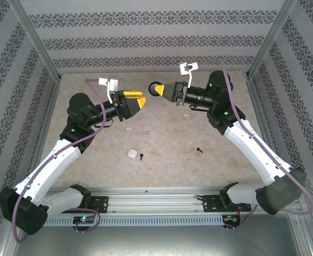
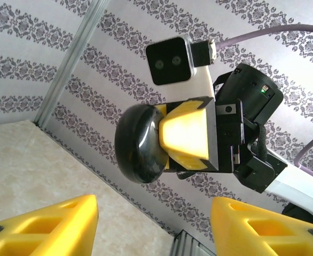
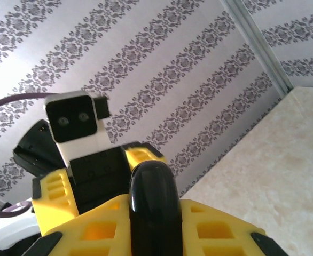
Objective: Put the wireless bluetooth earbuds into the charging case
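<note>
My left gripper needs to grab the black case's loose end (image 1: 152,88) (image 2: 130,143) next, across its broad sides, and keep the case's lid clear to insert the earbuds.
The white charging case (image 1: 131,153) lies on the table in front of the left arm. A small black earbud (image 1: 141,157) rests just right of it, and another black earbud (image 1: 199,150) lies further right. Both grippers are raised above the back of the table, facing each other. My right gripper (image 1: 162,89) (image 3: 152,213) is shut on a black glossy case (image 1: 156,89) (image 3: 152,197) (image 2: 140,144), rounded like a pebble. My left gripper (image 1: 140,101) (image 2: 154,224) stands open a short way from that black case, with nothing between its yellow fingers (image 2: 44,226).
Two small whitish bits lie on the table, one (image 1: 128,128) under the left gripper and one (image 1: 187,114) under the right wrist. Patterned walls and metal posts (image 1: 36,42) close in the back and sides. A metal rail (image 1: 156,200) runs along the near edge.
</note>
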Motion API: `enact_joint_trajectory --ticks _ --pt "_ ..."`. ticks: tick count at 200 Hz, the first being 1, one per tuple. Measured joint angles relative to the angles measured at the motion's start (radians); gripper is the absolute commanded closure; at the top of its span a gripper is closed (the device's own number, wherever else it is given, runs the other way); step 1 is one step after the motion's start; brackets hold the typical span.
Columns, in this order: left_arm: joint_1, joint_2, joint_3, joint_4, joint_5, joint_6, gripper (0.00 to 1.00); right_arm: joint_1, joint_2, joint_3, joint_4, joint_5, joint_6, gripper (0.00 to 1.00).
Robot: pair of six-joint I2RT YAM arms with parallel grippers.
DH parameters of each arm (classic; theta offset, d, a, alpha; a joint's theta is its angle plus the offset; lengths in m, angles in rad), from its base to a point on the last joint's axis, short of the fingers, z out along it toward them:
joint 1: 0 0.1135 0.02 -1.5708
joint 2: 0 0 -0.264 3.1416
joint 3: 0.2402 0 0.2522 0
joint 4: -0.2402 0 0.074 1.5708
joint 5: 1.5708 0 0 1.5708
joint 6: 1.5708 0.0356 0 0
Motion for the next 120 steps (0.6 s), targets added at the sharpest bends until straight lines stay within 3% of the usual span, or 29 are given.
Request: enact_joint_trajectory --ticks 69,120 --pt "-0.021 0.051 -0.001 0.121 -0.003 -0.076 0.51 0.046 0.037 0.0 0.056 -0.018 0.028 0.87" --pt "-0.02 0.076 -0.001 0.174 0.001 -0.116 0.76 0.05 0.033 0.0 0.058 -0.034 0.029 0.87"
